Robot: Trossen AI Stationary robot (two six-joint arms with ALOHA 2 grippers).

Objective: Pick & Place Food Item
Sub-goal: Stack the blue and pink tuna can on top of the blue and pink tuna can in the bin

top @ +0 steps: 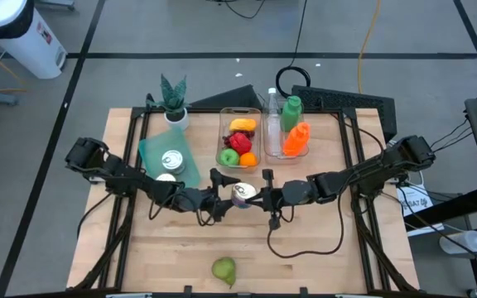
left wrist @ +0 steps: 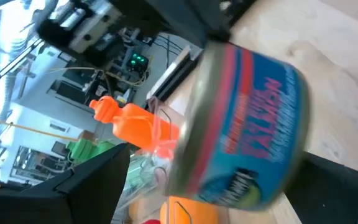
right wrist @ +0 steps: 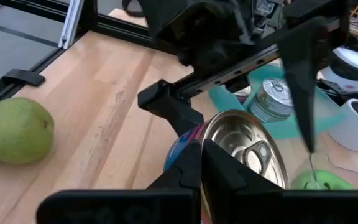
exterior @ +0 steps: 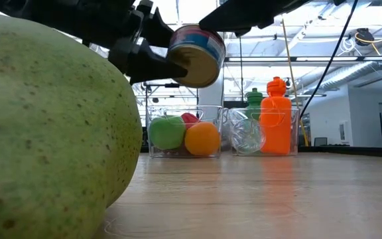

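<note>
My left fingers are beside the can's rims, on either side of the blue label (left wrist: 258, 127), ready to close on the can.
A short can (top: 243, 194) with a blue and red label and a pull-tab lid hangs in the air over the table's middle, between both grippers. My right gripper (top: 262, 197) comes at it from the right and is shut on it. My left gripper (top: 226, 195) is open on the can's left. In the right wrist view its far finger (right wrist: 304, 87) stands apart from the can (right wrist: 247, 149), while its near finger (right wrist: 173, 109) is close against it. A green pear (top: 224, 269) lies on its side near the table's near edge. My right gripper (right wrist: 202, 168) pinches the can at the lid's rim (right wrist: 209, 144). One finger (right wrist: 232, 171) lies over the lid and the other (right wrist: 179, 177) on the label side. It comes slanting down from the right, and the can is lifted clear with its lid tilted. Whether my left gripper's near finger (exterior: 161, 64) touches the can (exterior: 196, 55), I cannot tell.
A teal tray (top: 151, 151) holding two more cans sits left of the middle, with a potted plant (top: 174, 99) behind it. At the far side stand a clear bin of fruit (top: 238, 136) and a clear bin of bottles (top: 288, 132). Bare wood lies around the pear.
</note>
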